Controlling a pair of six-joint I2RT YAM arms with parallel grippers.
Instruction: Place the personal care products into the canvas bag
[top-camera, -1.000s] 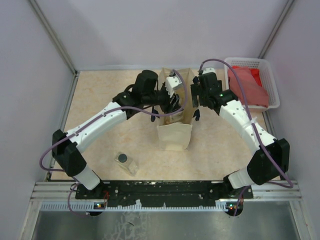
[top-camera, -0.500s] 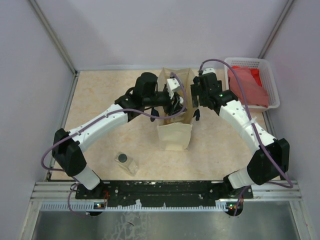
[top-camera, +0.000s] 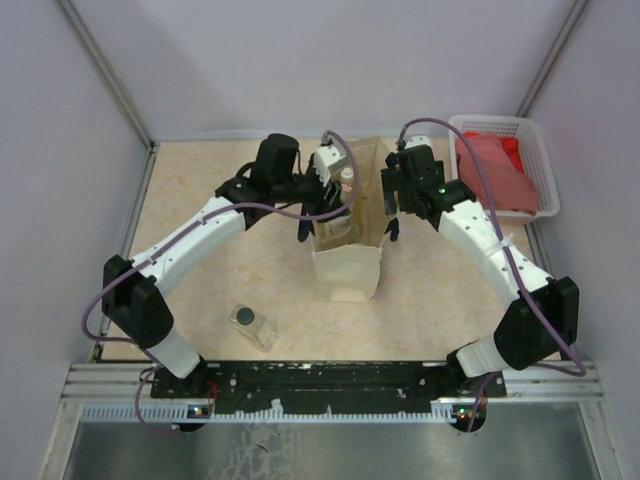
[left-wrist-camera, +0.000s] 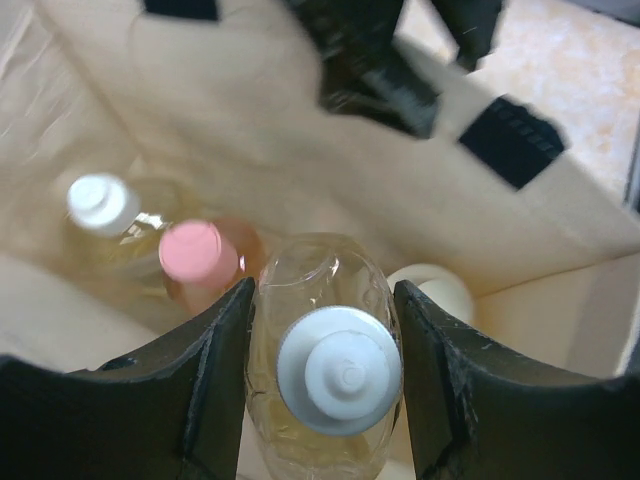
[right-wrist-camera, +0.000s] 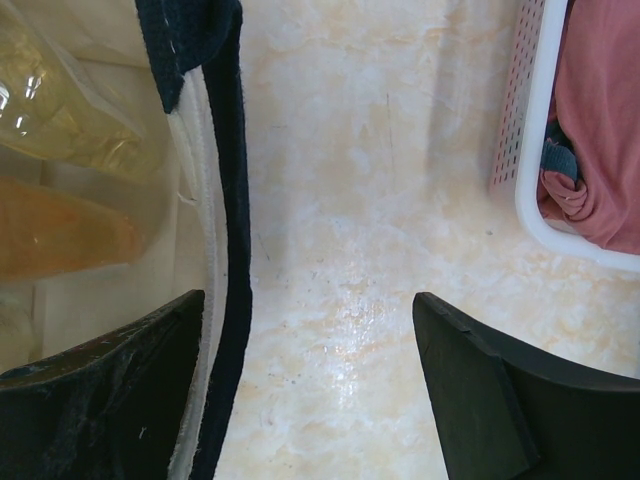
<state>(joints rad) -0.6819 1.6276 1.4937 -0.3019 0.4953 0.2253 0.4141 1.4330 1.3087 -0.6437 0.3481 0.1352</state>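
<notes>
My left gripper must first lower the bottle of amber liquid, high above the bottom of the bag (top-camera: 348, 262); released now, it would drop and could tip.
The canvas bag (top-camera: 348, 262) stands upright at the table's middle. My left gripper (top-camera: 333, 187) is over its open mouth, shut on a clear bottle of amber liquid with a white cap (left-wrist-camera: 338, 368). Below it in the bag (left-wrist-camera: 300, 150) lie a white-capped bottle (left-wrist-camera: 103, 203), a pink-capped bottle (left-wrist-camera: 198, 253) and the cream container (left-wrist-camera: 436, 292). A dark-capped bottle (top-camera: 251, 324) lies on the table at the near left. My right gripper (top-camera: 391, 212) is open at the bag's right wall. The dark strap (right-wrist-camera: 228, 220) runs just inside its left finger (right-wrist-camera: 110, 400).
A white plastic basket (top-camera: 505, 165) holding a red cloth (top-camera: 497, 172) stands at the back right; it also shows in the right wrist view (right-wrist-camera: 525, 150). Bare tabletop (right-wrist-camera: 370, 250) lies between bag and basket. The table's rails and walls close it in.
My left gripper has moved a little left and back over the bag's mouth, still holding the white-capped bottle. The right arm has not moved.
</notes>
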